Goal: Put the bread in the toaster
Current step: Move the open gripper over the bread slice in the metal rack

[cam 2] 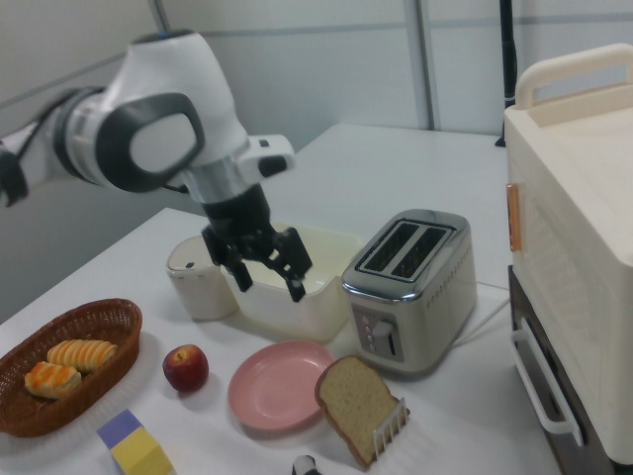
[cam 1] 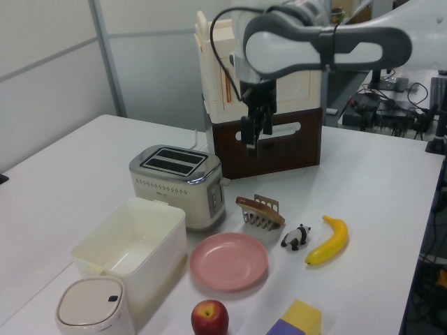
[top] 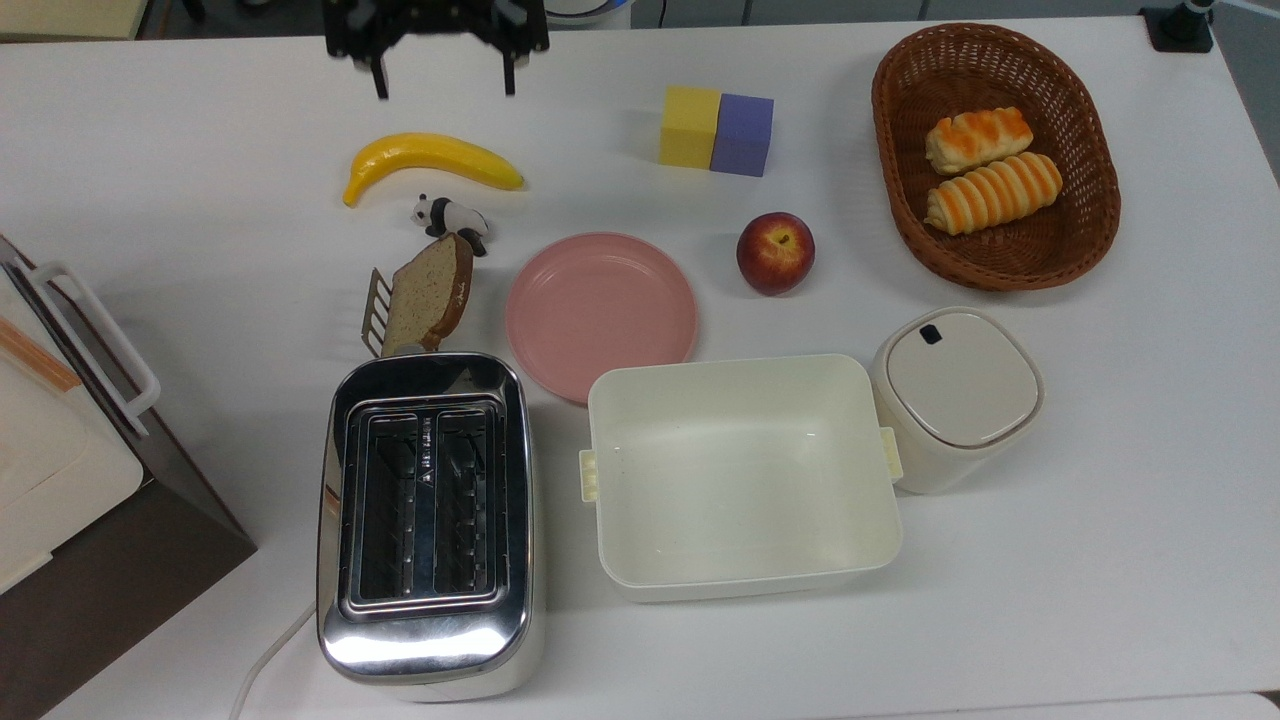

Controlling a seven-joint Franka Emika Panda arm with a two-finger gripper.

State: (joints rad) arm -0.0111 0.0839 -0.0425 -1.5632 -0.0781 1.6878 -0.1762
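Note:
I should pick up the bread by its exposed upper crust (cam 1: 262, 210) next, as the rack's wire bars crowd its lower part.
The bread (top: 428, 295) is a speckled tan slice with a dark crust. It leans tilted on a small wire rack (top: 375, 312), just beyond the chrome toaster's (top: 425, 520) end in the top view. It also shows as the bread (cam 1: 258, 208) (cam 2: 358, 408) in the side views. Both slots of the toaster (cam 1: 178, 183) (cam 2: 410, 287) hold nothing. My gripper (top: 444, 82) hangs open and empty, high over the table at the top view's upper edge, past the banana. The gripper (cam 2: 269, 280) (cam 1: 253, 137) is well clear of the bread.
A banana (top: 430, 160) and a panda figure (top: 452, 217) lie beyond the bread. Beside it sit a pink plate (top: 600, 310), an apple (top: 775, 252) and a cream tub (top: 740, 470). A lidded canister (top: 958, 395), a basket (top: 1010, 270) of rolls, two blocks (top: 716, 130) and a cream-and-brown appliance (top: 60, 470) stand around.

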